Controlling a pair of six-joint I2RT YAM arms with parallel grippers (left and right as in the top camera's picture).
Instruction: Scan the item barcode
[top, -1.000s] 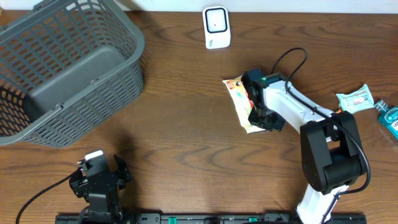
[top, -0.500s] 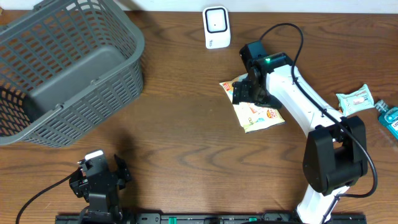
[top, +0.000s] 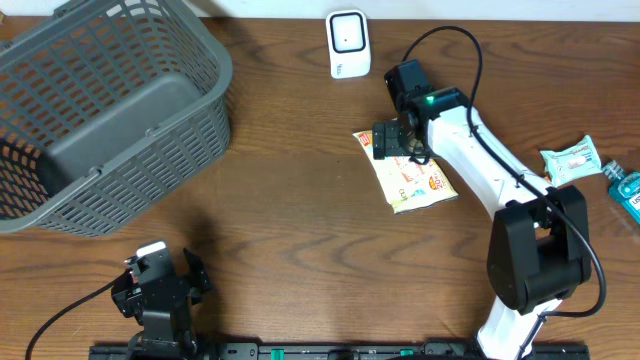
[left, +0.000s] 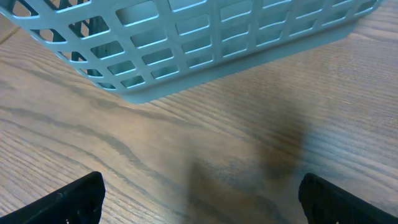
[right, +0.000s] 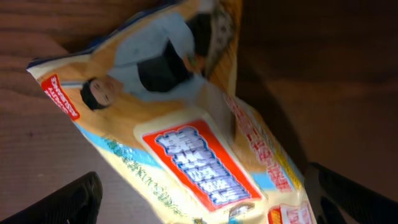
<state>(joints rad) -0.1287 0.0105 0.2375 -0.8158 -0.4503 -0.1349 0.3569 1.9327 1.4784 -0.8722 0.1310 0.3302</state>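
Observation:
The right gripper grabs the yellow snack packet by its far end from the packet's upper side next, which leaves its bottom to scan at the scanner (top: 348, 44).
The item, a yellow snack packet (top: 412, 180) with red and blue print, lies flat on the wooden table right of centre. My right gripper (top: 398, 145) hovers open over its far end. In the right wrist view the packet (right: 186, 143) fills the frame, with a dark finger at each lower corner and nothing gripped in the right gripper (right: 205, 202). I see no barcode on the upper face. A white scanner (top: 348, 44) stands at the far edge. My left gripper (top: 160, 282) rests open near the front left, over bare wood (left: 202, 199).
A large grey basket (top: 110, 110) fills the far left, and its wall (left: 205, 43) shows in the left wrist view. At the right edge lie a green-and-white pack (top: 570, 158) and a blue item (top: 625, 188).
My right gripper has opened and let go of the packet. It moved from the packet's near end to its far end, and the packet now lies flatter. The left arm has not moved.

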